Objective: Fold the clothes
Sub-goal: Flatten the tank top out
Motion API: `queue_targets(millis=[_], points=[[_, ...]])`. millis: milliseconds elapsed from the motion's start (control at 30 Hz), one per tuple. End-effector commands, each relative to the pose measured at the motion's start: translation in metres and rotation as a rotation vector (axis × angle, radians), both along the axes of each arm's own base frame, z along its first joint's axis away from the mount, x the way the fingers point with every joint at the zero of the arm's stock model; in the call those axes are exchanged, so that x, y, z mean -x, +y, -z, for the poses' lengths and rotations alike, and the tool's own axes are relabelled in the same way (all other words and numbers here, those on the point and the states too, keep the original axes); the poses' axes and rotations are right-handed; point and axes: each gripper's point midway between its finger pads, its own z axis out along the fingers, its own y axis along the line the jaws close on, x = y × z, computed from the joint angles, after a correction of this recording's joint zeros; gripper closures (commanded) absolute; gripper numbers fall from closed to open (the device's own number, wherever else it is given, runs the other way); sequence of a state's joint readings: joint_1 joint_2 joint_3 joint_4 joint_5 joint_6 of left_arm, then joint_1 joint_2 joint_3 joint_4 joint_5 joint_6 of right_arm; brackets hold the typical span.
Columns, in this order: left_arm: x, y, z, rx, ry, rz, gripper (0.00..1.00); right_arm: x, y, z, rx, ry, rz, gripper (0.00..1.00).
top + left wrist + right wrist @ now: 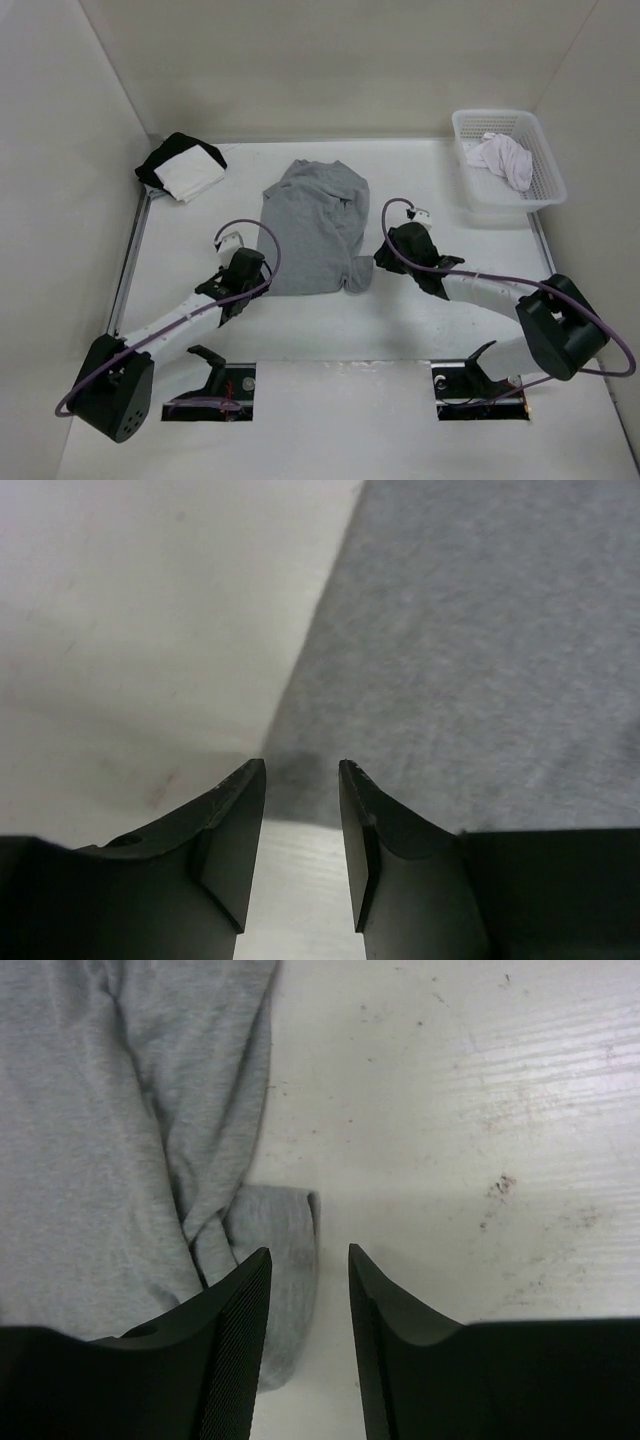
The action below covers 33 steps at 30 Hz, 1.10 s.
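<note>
The left gripper will next grab the grey top's hem corner (269, 291) (297, 795), opposite the right gripper's corner of the top, so that the top can be spread flat for folding.
The clothes are one heather-grey knit top (315, 225), lying flat and partly folded in the middle of the white table (330, 325). My left gripper (264, 266) sits at its lower left corner. In the left wrist view this gripper (301, 770) is open, its tips at the hem of the grey fabric (480, 660), with the fabric's corner between them. My right gripper (381, 257) is at the lower right corner. In the right wrist view it (308, 1252) is open and holds nothing. Its left finger hangs over a rolled flap (290, 1222) of the top (120, 1140).
A white basket (553, 170) stands at the back right with a small white-pinkish garment (500, 158) in it. A black-and-white fabric stack (182, 165) lies at the back left. White walls close in the table on three sides.
</note>
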<state>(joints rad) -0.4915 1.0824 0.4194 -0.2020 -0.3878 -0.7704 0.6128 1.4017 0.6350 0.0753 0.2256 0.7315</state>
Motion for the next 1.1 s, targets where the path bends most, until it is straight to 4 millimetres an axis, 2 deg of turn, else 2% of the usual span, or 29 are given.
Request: queue_targets(millis=[0,100,167,233,367,433,600,667,767,967,1067], points=[[0.023,0.012,-0.001,0.044,0.036,-0.117,0.66,-0.008,0.02,-0.022,-0.099,-0.089,-0.068,0.58],[0.04,0.018,0.001,0.066,0.078,-0.16,0.65,-0.008,0.02,-0.022,-0.111,-0.102,-0.068,0.58],[0.042,0.022,-0.002,0.06,0.075,-0.18,0.64,-0.008,0.022,-0.022,-0.121,-0.111,-0.073,0.58],[0.039,0.026,0.0,0.044,0.078,-0.195,0.61,-0.007,0.024,-0.022,-0.135,-0.117,-0.084,0.58],[0.033,0.02,0.009,0.021,0.1,-0.163,0.61,-0.005,0.028,-0.022,-0.161,-0.116,-0.098,0.58],[0.029,0.019,0.012,0.022,0.096,-0.158,0.65,-0.003,0.028,-0.023,-0.166,-0.118,-0.101,0.58],[0.02,0.012,0.01,0.032,0.078,-0.112,0.65,-0.002,0.029,-0.023,-0.175,-0.123,-0.101,0.58],[0.021,0.009,0.015,0.034,0.101,-0.099,0.7,-0.002,0.029,-0.026,-0.184,-0.132,-0.1,0.58],[0.019,0.005,0.016,0.039,0.1,-0.085,0.69,-0.003,0.03,-0.029,-0.192,-0.14,-0.099,0.58],[0.016,0.003,0.02,0.064,0.103,-0.077,0.85,-0.004,0.026,-0.024,-0.181,-0.128,-0.086,0.58],[0.01,-0.002,0.012,0.099,0.07,-0.056,0.94,-0.008,0.016,-0.016,-0.165,-0.11,-0.058,0.51]])
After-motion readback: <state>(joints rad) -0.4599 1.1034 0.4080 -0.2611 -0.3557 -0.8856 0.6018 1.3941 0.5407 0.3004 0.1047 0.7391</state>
